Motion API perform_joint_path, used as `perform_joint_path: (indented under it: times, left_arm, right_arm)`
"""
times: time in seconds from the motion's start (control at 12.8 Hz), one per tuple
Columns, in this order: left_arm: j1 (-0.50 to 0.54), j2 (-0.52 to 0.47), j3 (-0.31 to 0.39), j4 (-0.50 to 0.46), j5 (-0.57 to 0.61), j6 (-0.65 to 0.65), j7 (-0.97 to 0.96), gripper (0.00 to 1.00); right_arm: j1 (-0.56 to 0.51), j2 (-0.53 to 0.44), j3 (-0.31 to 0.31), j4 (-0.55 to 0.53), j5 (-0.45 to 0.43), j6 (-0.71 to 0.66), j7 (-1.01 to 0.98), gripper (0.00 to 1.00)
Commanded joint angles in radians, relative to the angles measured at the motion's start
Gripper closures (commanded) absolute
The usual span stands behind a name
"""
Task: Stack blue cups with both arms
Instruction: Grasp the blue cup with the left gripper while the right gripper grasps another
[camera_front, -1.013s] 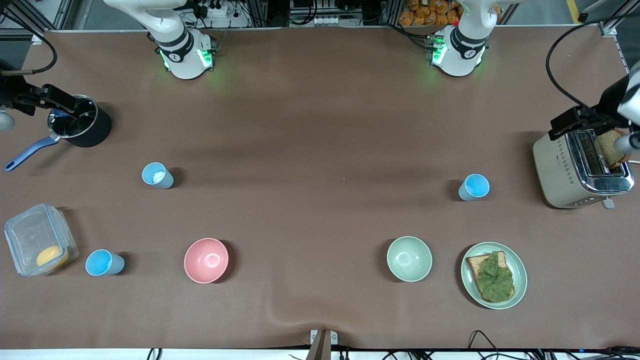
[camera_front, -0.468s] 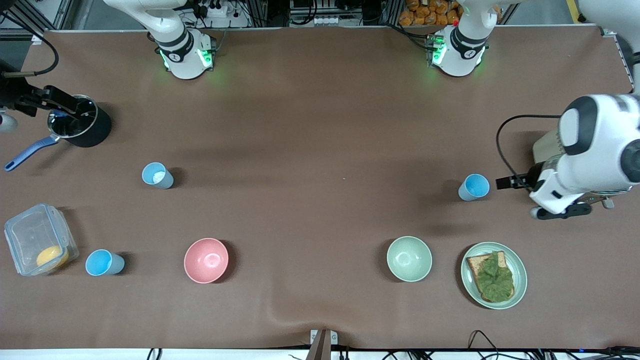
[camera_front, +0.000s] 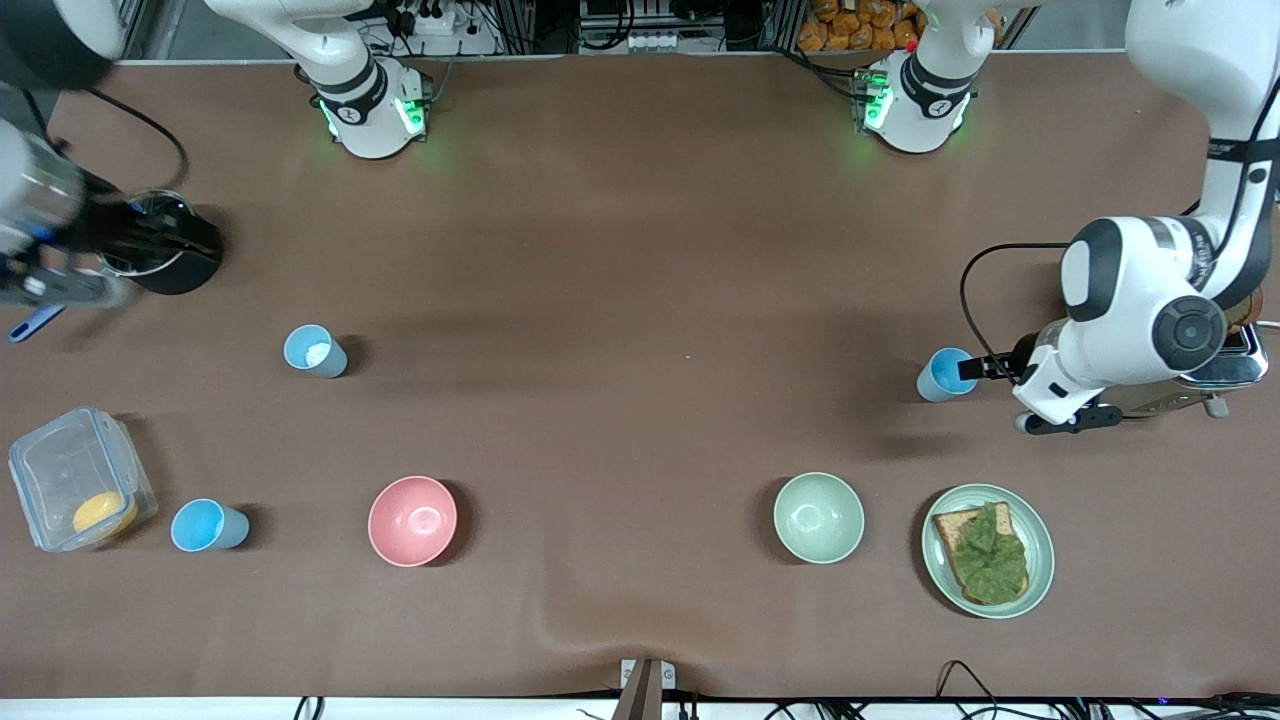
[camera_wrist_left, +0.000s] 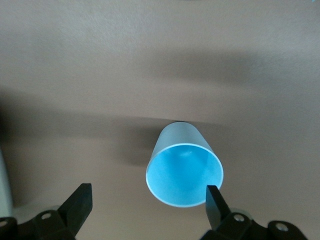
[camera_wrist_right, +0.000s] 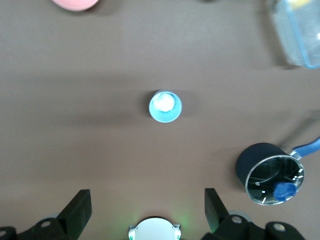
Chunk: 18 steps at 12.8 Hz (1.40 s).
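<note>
The robot should next use its right gripper to pick up the cup holding something white by its rim (camera_front: 314, 350), so that it can stack the blue cups.
Three blue cups stand upright and apart on the brown table. One cup (camera_front: 945, 375) is at the left arm's end. My left gripper (camera_front: 978, 369) is low beside it and open; in the left wrist view (camera_wrist_left: 146, 205) that cup (camera_wrist_left: 184, 170) sits just ahead of the open jaws, close to one fingertip (camera_wrist_left: 214, 200). A second cup (camera_front: 315, 351) holds something white. It shows below my right gripper (camera_wrist_right: 145, 207), which is open, empty and high over the table, as a small cup (camera_wrist_right: 165, 106). A third cup (camera_front: 208, 526) stands nearest the front camera.
A pink bowl (camera_front: 412, 520) and a pale green bowl (camera_front: 818, 517) sit toward the front camera. A plate with toast and lettuce (camera_front: 988, 550), a toaster (camera_front: 1225, 365), a black pot (camera_front: 165, 255) and a clear lidded box (camera_front: 75, 478) are near the table's ends.
My left arm has swung from the toaster down to the cup at its end of the table. My right arm is still over the pot and is moving, blurred.
</note>
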<state>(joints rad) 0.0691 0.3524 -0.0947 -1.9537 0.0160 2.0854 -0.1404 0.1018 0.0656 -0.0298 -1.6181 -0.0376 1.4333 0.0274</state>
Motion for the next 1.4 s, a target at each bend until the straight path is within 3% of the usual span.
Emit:
perform_joint_path:
  times: [0.0, 0.16, 0.55, 0.7, 1.17, 1.32]
  left_arm:
    - [0.005, 0.025, -0.005, -0.024, -0.010, 0.031, -0.001, 0.00]
    - [0.005, 0.037, -0.005, -0.024, -0.010, 0.034, -0.001, 0.00]
    - [0.000, 0.065, -0.005, -0.022, -0.010, 0.065, -0.001, 0.64]
    - [-0.003, 0.065, -0.007, -0.019, -0.010, 0.065, -0.002, 1.00]
    - [-0.003, 0.011, -0.011, 0.018, -0.011, 0.048, 0.010, 1.00]
    - [-0.012, 0.000, -0.026, 0.100, -0.010, -0.074, 0.007, 1.00]
  right_arm:
    - [0.018, 0.052, -0.005, -0.030, 0.010, 0.046, -0.003, 0.00]
    - [0.018, 0.010, -0.005, -0.176, 0.010, 0.160, -0.003, 0.00]
    - [0.010, -0.058, -0.007, -0.543, 0.008, 0.572, -0.004, 0.00]
    - [0.013, -0.047, -0.009, -0.632, 0.007, 0.703, -0.004, 0.00]
    - [-0.011, 0.062, -0.010, -0.703, 0.001, 0.898, -0.004, 0.00]
    - [-0.022, 0.103, -0.010, -0.701, -0.001, 0.930, -0.004, 0.00]
